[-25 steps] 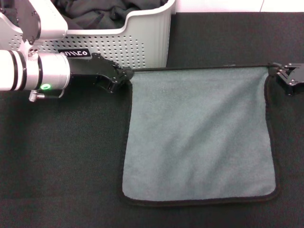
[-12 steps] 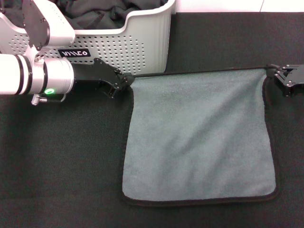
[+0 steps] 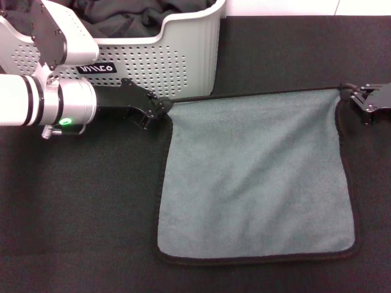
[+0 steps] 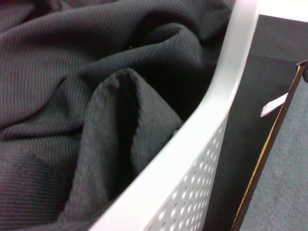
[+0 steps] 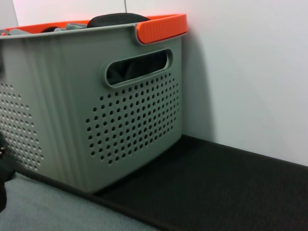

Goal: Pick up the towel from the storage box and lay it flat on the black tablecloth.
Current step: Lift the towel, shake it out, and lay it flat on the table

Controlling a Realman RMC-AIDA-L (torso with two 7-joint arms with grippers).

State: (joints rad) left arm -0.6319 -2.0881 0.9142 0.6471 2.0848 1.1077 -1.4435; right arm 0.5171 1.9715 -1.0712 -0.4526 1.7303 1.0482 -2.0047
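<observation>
The robot's left gripper needs to open now, because the towel's held corner (image 3: pixel 177 108) reaches the black tablecloth by the bottom of the box, so the towel would stay spread.
The grey-green towel (image 3: pixel 256 177) lies spread on the black tablecloth (image 3: pixel 79 207), with its far edge pulled straight between my two grippers. My left gripper (image 3: pixel 162 108) is shut on the towel's far left corner, just in front of the storage box (image 3: pixel 183 55). My right gripper (image 3: pixel 353 97) is shut on the far right corner. The towel's near edge rests flat on the cloth. In the left wrist view the towel (image 4: pixel 284 192) shows with its black border and a white tag (image 4: pixel 273 104). A strip of the towel (image 5: pixel 48 207) also shows in the right wrist view.
Charcoal-black cloths (image 3: pixel 128 15) fill the storage box at the far left. They also show in the left wrist view (image 4: pixel 72 96) behind the box rim (image 4: pixel 192 139). The right wrist view shows the box (image 5: pixel 72 96) with an orange handle (image 5: pixel 161 26) against a white wall.
My left gripper has shifted slightly right and nearer with its towel corner. The right gripper has edged slightly left. The far edge now slants a little.
</observation>
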